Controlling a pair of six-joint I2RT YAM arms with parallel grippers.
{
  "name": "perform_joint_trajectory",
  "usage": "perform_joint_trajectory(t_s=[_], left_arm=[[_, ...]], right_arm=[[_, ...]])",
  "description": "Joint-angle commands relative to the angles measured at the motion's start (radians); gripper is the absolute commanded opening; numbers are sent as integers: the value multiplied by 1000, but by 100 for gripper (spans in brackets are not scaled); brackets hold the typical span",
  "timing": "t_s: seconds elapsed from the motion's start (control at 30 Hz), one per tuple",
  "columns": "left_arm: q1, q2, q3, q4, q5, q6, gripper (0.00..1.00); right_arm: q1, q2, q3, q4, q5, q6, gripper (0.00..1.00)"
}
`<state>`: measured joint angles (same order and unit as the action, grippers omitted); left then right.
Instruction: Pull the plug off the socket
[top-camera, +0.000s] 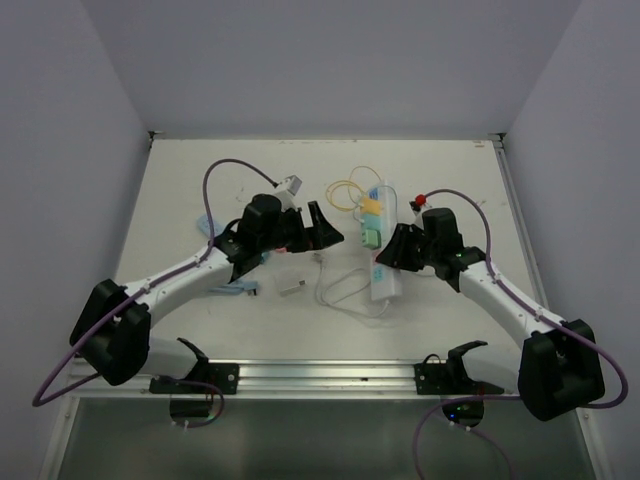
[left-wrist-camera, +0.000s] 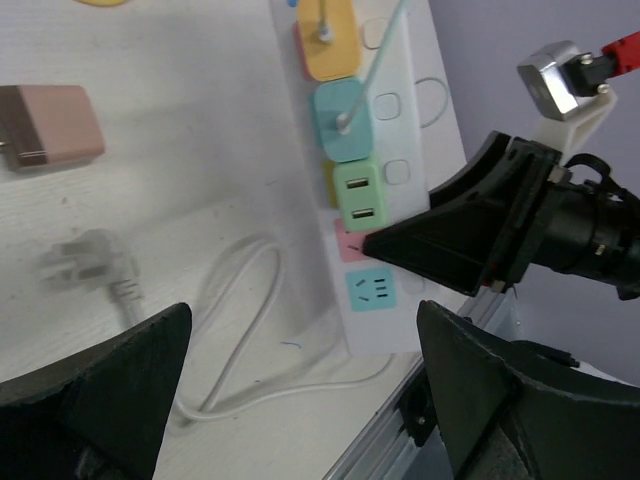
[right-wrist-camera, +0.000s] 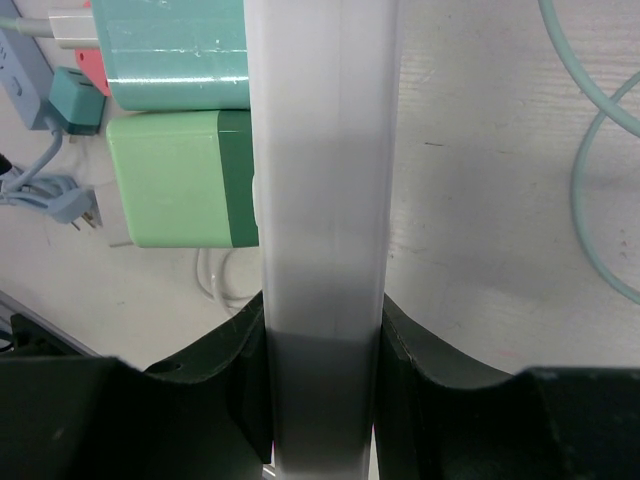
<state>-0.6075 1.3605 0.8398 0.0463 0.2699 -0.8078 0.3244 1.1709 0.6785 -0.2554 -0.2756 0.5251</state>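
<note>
I need to grab the green USB adapter (top-camera: 367, 237) (left-wrist-camera: 357, 195) next with my left gripper, across its opposite sides and with its port side toward me, to pull it straight off the socket.
A white power strip (top-camera: 386, 262) lies right of centre, with a yellow plug (top-camera: 371, 205), a teal plug (top-camera: 369, 221) and a green USB adapter (top-camera: 367, 237) seated in it. My right gripper (top-camera: 400, 250) is shut on the strip's near part; in the right wrist view the strip (right-wrist-camera: 325, 180) runs between the closed fingers (right-wrist-camera: 440, 400), with the green adapter (right-wrist-camera: 180, 180) just beyond them. My left gripper (top-camera: 325, 228) is open and empty, just left of the plugs. The left wrist view shows the green adapter (left-wrist-camera: 357, 195) ahead of the open gripper (left-wrist-camera: 300, 400).
The strip's white cable (top-camera: 345, 295) loops on the table near its front end, with its plug (left-wrist-camera: 95, 255) loose. A small white adapter (top-camera: 291, 284), a pink-brown adapter (left-wrist-camera: 50, 125), a blue cable (top-camera: 235, 290) and a yellow cable loop (top-camera: 348, 193) lie around.
</note>
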Motion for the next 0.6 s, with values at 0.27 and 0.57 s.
perform_joint_trajectory(t_s=[0.27,0.57], left_arm=[[-107,146,146,139,-61,-82,95],[-153,302,258,136,-115,-125,87]], right_arm=[[24,-7,52,143,4,67,0],[39,-4,62,163,18,96,0]])
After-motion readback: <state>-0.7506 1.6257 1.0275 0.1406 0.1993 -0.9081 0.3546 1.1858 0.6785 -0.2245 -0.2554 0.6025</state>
